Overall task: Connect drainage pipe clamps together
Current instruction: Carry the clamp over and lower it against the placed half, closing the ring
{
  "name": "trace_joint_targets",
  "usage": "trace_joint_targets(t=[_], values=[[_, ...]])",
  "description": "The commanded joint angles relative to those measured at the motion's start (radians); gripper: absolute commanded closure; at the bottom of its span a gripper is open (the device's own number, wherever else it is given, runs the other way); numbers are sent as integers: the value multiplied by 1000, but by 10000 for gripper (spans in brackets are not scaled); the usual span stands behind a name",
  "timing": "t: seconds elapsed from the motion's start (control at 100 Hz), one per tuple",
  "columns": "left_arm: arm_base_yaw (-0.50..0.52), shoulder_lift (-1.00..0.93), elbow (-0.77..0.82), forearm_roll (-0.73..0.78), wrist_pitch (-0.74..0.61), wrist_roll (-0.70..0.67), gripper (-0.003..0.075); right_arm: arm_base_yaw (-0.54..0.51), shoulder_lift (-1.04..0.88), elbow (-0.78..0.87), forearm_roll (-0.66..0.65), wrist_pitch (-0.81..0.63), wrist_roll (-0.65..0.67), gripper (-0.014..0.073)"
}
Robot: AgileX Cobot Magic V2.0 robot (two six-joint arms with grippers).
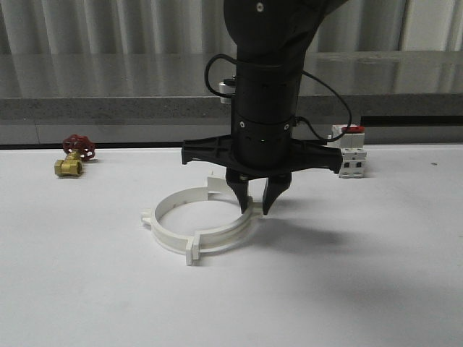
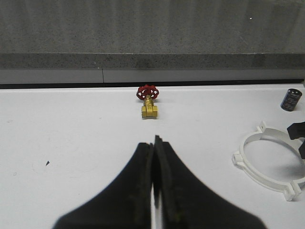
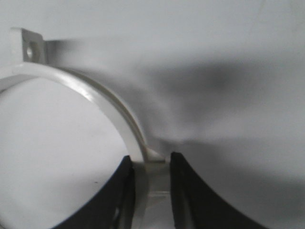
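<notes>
My right gripper opens now, since the white ring's lower edge [image 1: 170, 247] rests on the tabletop and the ring would lie flat.
The two white drainage pipe clamps [image 1: 173, 237] lie on the white table as one wide ring, with small tabs sticking out at the left and the front. The ring also sits at the edge of the left wrist view [image 2: 249, 168]. My right gripper [image 1: 255, 207] points straight down at the ring's right side. Its dark fingers straddle the band at the middle of the right half. In the right wrist view the white band [image 3: 97, 98] curves in between the fingers and fills the gap of the right gripper [image 3: 151, 176]. My left gripper [image 2: 153, 143] is shut with nothing in it, above bare table.
A brass valve with a red handwheel [image 1: 72, 156] lies at the back left of the table. A white boxy switch with a red top [image 1: 351, 153] stands at the back right. A small dark cylinder [image 2: 290, 99] stands beyond the ring. A grey ledge [image 1: 108, 108] borders the table's far edge.
</notes>
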Motion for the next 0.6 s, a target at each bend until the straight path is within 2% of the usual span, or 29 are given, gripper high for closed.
trace_joint_targets(t=[0.0,0.3,0.59], values=[[4,9,-26,8,-72,-1,741,0,-55,-31,-14,-27,4,544],[4,9,-26,8,-72,-1,741,0,-55,-31,-4,-25,4,540],[4,9,-26,8,-72,-1,741,0,-55,-31,-3,-24,3,362]])
